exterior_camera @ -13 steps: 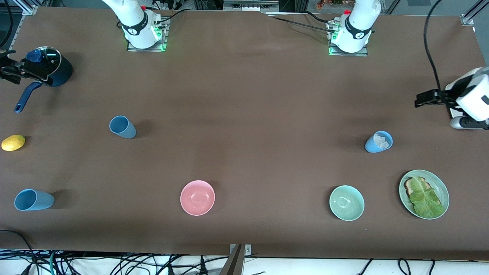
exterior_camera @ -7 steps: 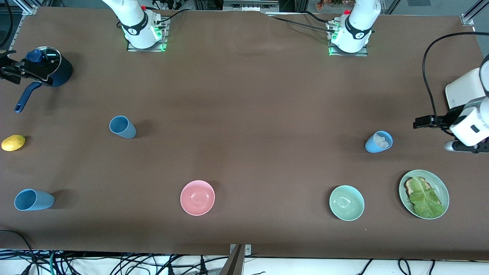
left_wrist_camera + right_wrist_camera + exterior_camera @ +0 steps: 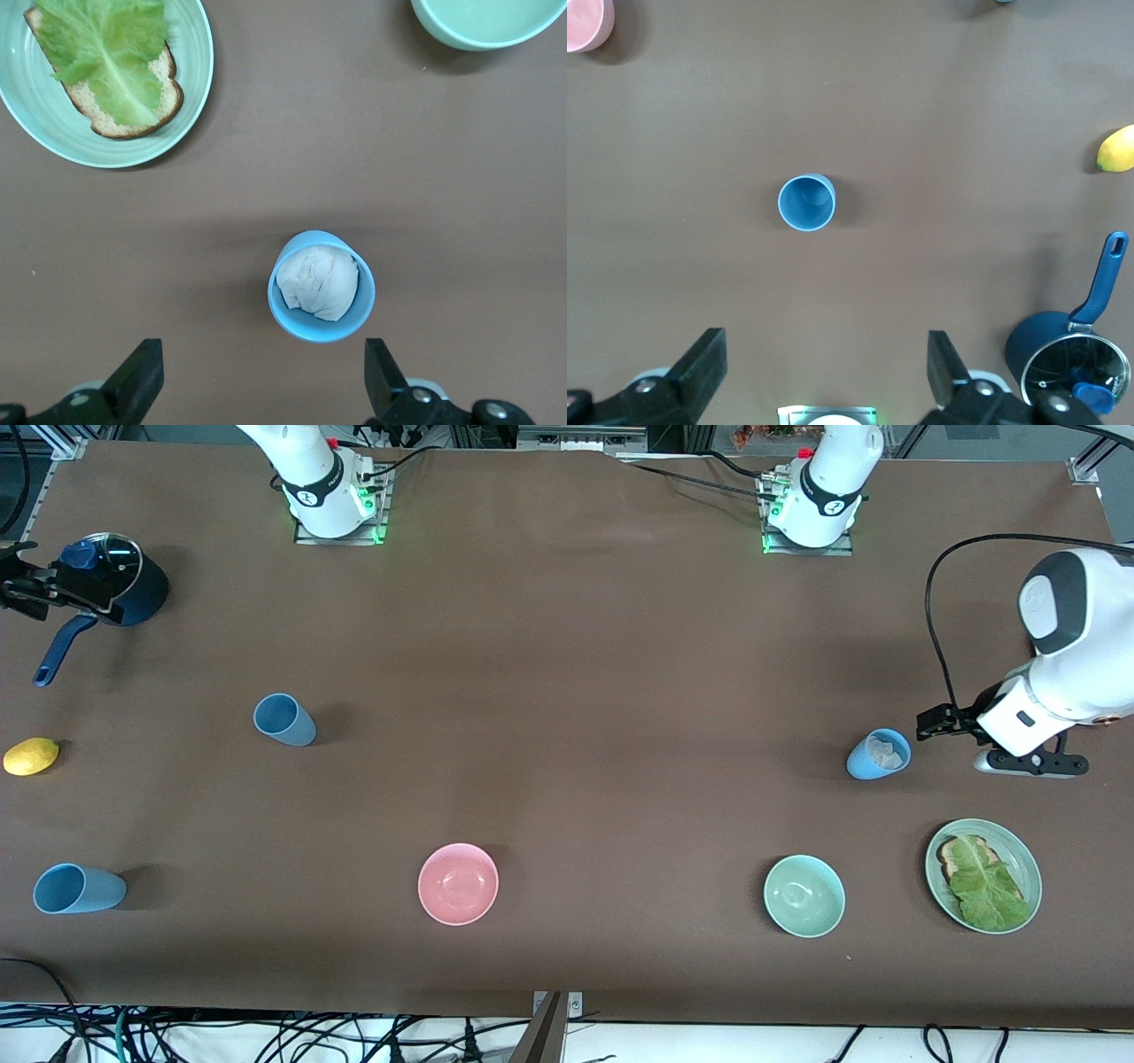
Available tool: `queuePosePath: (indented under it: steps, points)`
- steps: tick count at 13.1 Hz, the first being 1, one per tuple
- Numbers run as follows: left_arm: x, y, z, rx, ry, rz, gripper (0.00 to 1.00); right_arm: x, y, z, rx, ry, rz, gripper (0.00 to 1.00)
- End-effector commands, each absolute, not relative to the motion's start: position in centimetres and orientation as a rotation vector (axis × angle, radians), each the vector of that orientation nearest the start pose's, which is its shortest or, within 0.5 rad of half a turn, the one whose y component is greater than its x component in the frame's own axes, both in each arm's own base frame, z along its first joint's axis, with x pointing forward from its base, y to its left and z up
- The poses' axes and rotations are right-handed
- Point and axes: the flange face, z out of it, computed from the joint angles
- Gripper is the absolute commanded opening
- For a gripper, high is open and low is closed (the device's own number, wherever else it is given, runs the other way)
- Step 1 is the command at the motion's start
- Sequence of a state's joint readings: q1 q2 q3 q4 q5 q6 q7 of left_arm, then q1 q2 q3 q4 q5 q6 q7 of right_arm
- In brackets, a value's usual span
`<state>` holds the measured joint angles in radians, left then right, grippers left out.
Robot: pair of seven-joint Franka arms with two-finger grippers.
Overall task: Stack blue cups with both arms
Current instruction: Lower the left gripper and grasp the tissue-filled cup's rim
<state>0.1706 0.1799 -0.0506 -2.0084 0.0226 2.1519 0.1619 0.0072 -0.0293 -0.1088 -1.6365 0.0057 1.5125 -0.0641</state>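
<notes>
I will next use my left gripper to grab the cup with the crumpled white wad [image 3: 884, 754] by its rim [image 3: 893, 734], so that I can stack the blue cups.
Three blue cups stand on the brown table. One cup [image 3: 877, 755] [image 3: 322, 285] holds a crumpled white wad. My left gripper [image 3: 937, 723] [image 3: 260, 390] hangs open over the table just beside it, toward the left arm's end; the cup is not between the fingers. A second, empty cup [image 3: 285, 719] [image 3: 806, 202] stands near the right arm's end, and a third cup [image 3: 78, 888] stands nearer the front camera. My right gripper [image 3: 824, 372] is open, high over the table between its base and the second cup. It is at the edge of the front view.
A pink bowl [image 3: 458, 883] and a mint-green bowl [image 3: 803, 895] sit near the front. A green plate [image 3: 1028, 850] holds bread and lettuce. A navy pot [image 3: 124, 584] with glass lid and a lemon [image 3: 31, 755] lie at the right arm's end.
The left arm lowered its open gripper beside the cup with the white wad. Nothing else moved.
</notes>
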Motion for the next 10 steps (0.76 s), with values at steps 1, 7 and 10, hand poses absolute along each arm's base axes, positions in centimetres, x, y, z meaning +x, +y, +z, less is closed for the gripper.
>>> queuePosePath:
  steps: [1,7,10]
  points:
    - [55.6,7.3,34.2,-3.124,0.102,-0.016,1.00,53.2,-5.4,60.9,-3.122,0.057,0.145,1.00]
    - [54.8,7.4,30.3,-3.118,0.100,-0.107,1.00,53.2,-5.4,60.8,-3.121,0.057,0.150,1.00]
    - [55.1,8.0,28.7,-3.116,0.086,-0.133,1.00,53.2,-5.5,60.8,-3.121,0.059,0.150,1.00]
